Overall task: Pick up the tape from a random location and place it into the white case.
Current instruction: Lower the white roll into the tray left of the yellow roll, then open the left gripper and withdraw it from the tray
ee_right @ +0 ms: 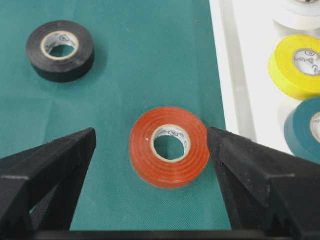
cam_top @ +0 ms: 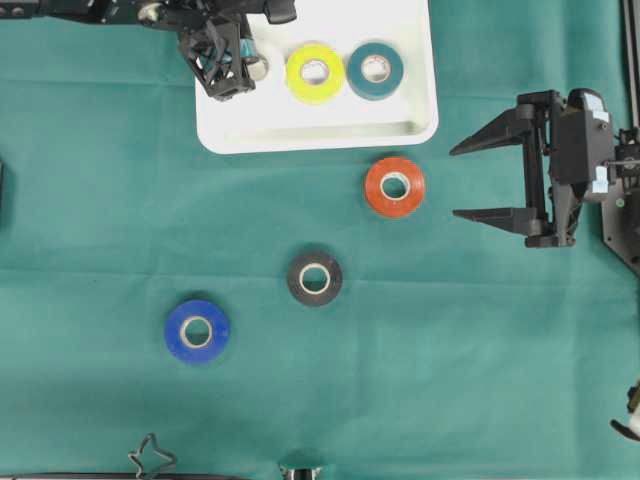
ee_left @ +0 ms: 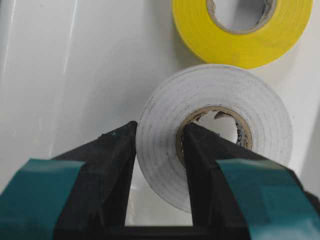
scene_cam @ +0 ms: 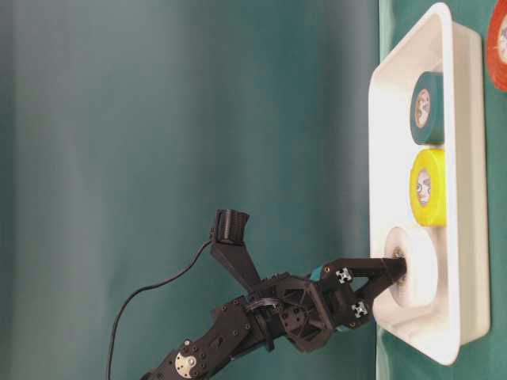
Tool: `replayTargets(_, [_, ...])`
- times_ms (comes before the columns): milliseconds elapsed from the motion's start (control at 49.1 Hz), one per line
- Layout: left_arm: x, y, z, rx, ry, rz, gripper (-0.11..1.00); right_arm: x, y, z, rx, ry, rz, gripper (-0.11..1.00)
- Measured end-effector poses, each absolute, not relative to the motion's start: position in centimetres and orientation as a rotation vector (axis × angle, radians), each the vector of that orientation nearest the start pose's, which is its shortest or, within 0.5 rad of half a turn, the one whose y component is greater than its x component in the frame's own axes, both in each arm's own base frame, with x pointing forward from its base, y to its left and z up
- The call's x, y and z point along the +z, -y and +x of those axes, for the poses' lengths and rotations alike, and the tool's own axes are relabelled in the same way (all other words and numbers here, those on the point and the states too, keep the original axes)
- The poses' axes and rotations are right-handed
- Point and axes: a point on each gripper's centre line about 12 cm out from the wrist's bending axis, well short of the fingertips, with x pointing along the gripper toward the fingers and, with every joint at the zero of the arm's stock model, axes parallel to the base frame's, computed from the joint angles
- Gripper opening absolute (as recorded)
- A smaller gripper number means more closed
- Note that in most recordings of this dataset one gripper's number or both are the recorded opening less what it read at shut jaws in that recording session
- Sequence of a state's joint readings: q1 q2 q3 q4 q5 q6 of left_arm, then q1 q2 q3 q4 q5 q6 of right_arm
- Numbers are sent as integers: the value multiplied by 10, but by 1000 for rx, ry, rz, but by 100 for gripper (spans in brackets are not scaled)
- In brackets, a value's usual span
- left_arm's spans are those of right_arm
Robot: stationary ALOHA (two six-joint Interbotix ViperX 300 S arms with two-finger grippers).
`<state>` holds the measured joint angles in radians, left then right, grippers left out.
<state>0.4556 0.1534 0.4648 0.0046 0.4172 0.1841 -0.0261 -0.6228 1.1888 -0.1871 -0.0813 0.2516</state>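
My left gripper should open: the white roll's lower edge [ee_left: 160, 187] is resting on the case's bottom beside the yellow roll.
A white tape roll [ee_left: 250, 100] hangs in the left part of the white case [cam_top: 320, 135]. My left gripper [ee_left: 159, 132] is shut on its wall, one finger inside the cardboard core and one outside. From table level the roll [scene_cam: 418, 269] is held just above the case floor with the left gripper [scene_cam: 394, 273] on it. From overhead the left gripper [cam_top: 245, 65] hides most of that roll. My right gripper [cam_top: 455, 182] stands open and empty over the cloth, just right of an orange tape roll [cam_top: 394, 187]. In the right wrist view the orange roll [ee_right: 150, 160] lies between and beyond the fingertips.
A yellow roll [cam_top: 315, 73] and a teal roll [cam_top: 375, 70] lie in the case beside the white one. A black roll [cam_top: 315, 278] and a blue roll [cam_top: 197, 331] lie on the green cloth in front of the case.
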Motion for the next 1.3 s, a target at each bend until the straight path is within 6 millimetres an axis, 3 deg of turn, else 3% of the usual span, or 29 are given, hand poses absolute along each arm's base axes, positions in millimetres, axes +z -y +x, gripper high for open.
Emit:
replayTargets(530, [138, -180, 366, 317, -1062, -73, 25, 189, 4, 231, -27, -487, 74, 88])
replayTargets(570, [137, -180, 366, 316, -1065, -73, 30, 189, 4, 231, -27, -487, 74, 88])
replayTargets(754, [138, -180, 366, 315, -1063, -69, 81, 189, 4, 231, -27, -487, 74, 88])
replayTargets(835, [138, -179, 366, 311, -1063, -66, 97, 189, 4, 231, -26, -486, 72, 88])
replayTargets(1161, [139, -180, 366, 314, -1061, -67, 100, 189, 4, 231, -26, -486, 72, 88])
replayTargets(1303, [157, -176, 364, 311, -1040, -58, 100, 189, 4, 231, -26, -486, 72, 88])
